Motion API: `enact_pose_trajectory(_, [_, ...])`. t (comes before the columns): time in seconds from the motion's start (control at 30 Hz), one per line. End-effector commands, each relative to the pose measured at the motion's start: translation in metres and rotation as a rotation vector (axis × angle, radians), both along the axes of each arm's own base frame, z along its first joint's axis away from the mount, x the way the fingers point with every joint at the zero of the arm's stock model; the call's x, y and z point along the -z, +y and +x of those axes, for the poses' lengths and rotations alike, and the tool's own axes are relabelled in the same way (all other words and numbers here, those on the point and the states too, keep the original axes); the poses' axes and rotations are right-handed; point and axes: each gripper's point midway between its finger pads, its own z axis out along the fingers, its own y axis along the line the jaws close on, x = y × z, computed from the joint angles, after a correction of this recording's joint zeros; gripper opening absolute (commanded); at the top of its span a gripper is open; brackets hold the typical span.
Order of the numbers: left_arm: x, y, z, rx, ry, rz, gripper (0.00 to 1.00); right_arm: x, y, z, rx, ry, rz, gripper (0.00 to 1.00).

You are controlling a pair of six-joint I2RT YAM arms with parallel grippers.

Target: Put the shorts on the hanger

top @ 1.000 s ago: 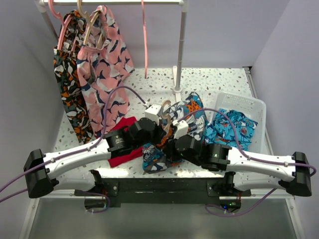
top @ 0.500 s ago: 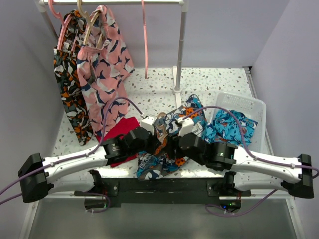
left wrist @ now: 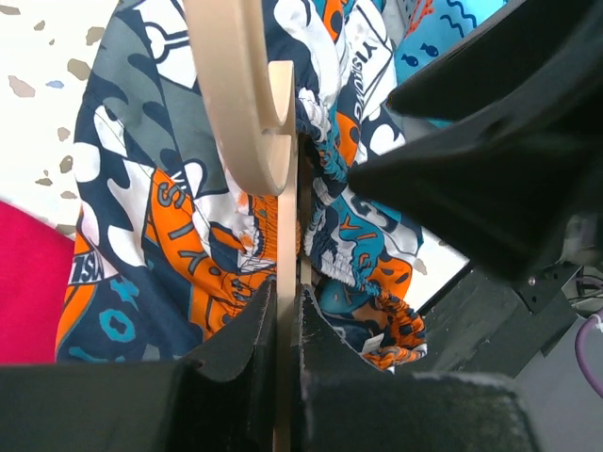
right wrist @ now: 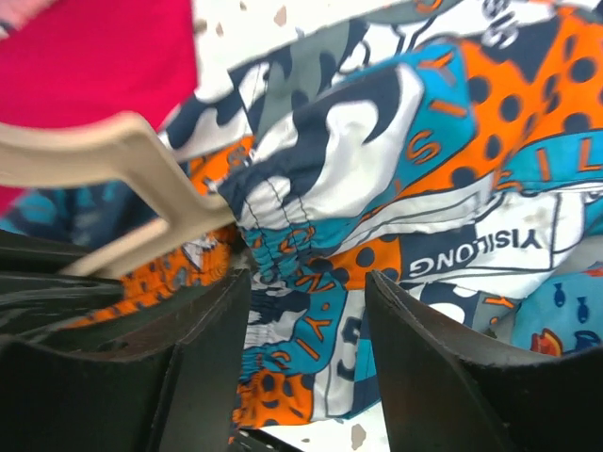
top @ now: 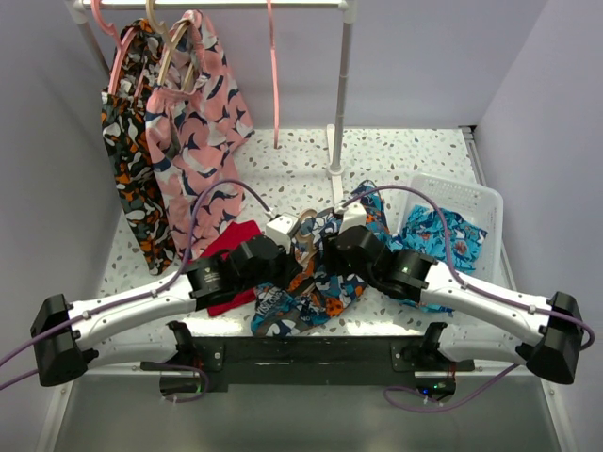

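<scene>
My right gripper will next grab the shorts' gathered waistband point(right wrist: 282, 247) beside the hanger's arm, to stretch it over the hanger's end.
The shorts point(top: 316, 292), printed in teal, orange, navy and white, lie bunched on the table between both arms. The tan hanger point(top: 307, 226) stands over them with its hook toward the back. My left gripper point(left wrist: 287, 306) is shut on the hanger's point(left wrist: 240, 104) thin bar, with the shorts point(left wrist: 160, 235) draped on both sides of it. My right gripper point(right wrist: 306, 311) is open just above the shorts' point(right wrist: 452, 160) gathered waistband, holding nothing. The hanger's arm point(right wrist: 113, 160) passes its left finger. From above, the two grippers point(top: 298, 266) point(top: 327, 256) nearly meet.
A red cloth point(top: 231, 247) lies under my left arm. A white basket point(top: 471, 196) at the right holds turquoise shorts point(top: 450, 235). On the back rail point(top: 217, 4) hang pink shorts point(top: 200, 108), a dark printed pair point(top: 127, 141) and a pink hanger point(top: 273, 75). The rack post point(top: 341, 94) stands behind.
My right gripper has opened and let go of the shorts, and it has moved slightly right and back. My left arm has drawn the hanger nearer; the shorts have sagged toward the table's front.
</scene>
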Motion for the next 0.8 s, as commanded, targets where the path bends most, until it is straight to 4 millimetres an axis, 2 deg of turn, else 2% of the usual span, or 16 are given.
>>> enact_pose_trajectory(0.0, [-0.039,-0.007,0.004,0.033,-0.068,-0.050,0.00,-0.009,0.012,0.009,-0.029,-0.051,0.026,0.58])
enact_pose_trajectory(0.3, [-0.059,-0.005,0.002,0.067,-0.094,-0.032,0.00,-0.010,0.020,0.023,0.030,-0.059,0.004,0.54])
enact_pose_trajectory(0.4, [-0.062,-0.004,0.000,0.077,-0.097,-0.028,0.00,-0.014,0.011,0.031,0.096,-0.070,-0.017,0.38])
enact_pose_trajectory(0.43, [-0.061,-0.002,0.000,0.076,-0.095,-0.022,0.00,-0.019,0.007,0.033,0.117,-0.074,-0.025,0.25])
enact_pose_trajectory(0.47, [-0.062,-0.003,-0.001,0.086,-0.096,-0.020,0.00,-0.024,-0.002,0.039,0.169,-0.088,-0.031,0.19])
enact_pose_trajectory(0.5, [-0.061,-0.002,-0.002,0.093,-0.094,-0.012,0.00,-0.026,-0.012,0.039,0.193,-0.085,-0.054,0.09])
enact_pose_trajectory(0.6, [-0.065,0.000,-0.005,0.123,-0.103,0.009,0.00,-0.066,-0.037,0.055,0.291,-0.129,-0.047,0.01])
enact_pose_trajectory(0.67, [-0.079,0.002,-0.006,0.147,-0.134,0.010,0.00,-0.084,-0.058,0.068,0.343,-0.141,-0.053,0.00])
enact_pose_trajectory(0.7, [-0.083,0.005,-0.007,0.151,-0.138,0.019,0.00,-0.099,-0.063,0.071,0.349,-0.150,-0.040,0.00])
enact_pose_trajectory(0.73, [-0.101,0.006,-0.007,0.160,-0.173,-0.002,0.00,-0.107,-0.067,0.075,0.359,-0.158,-0.038,0.00])
enact_pose_trajectory(0.77, [-0.111,0.007,-0.007,0.163,-0.192,-0.009,0.00,-0.114,-0.074,0.079,0.372,-0.161,-0.041,0.00])
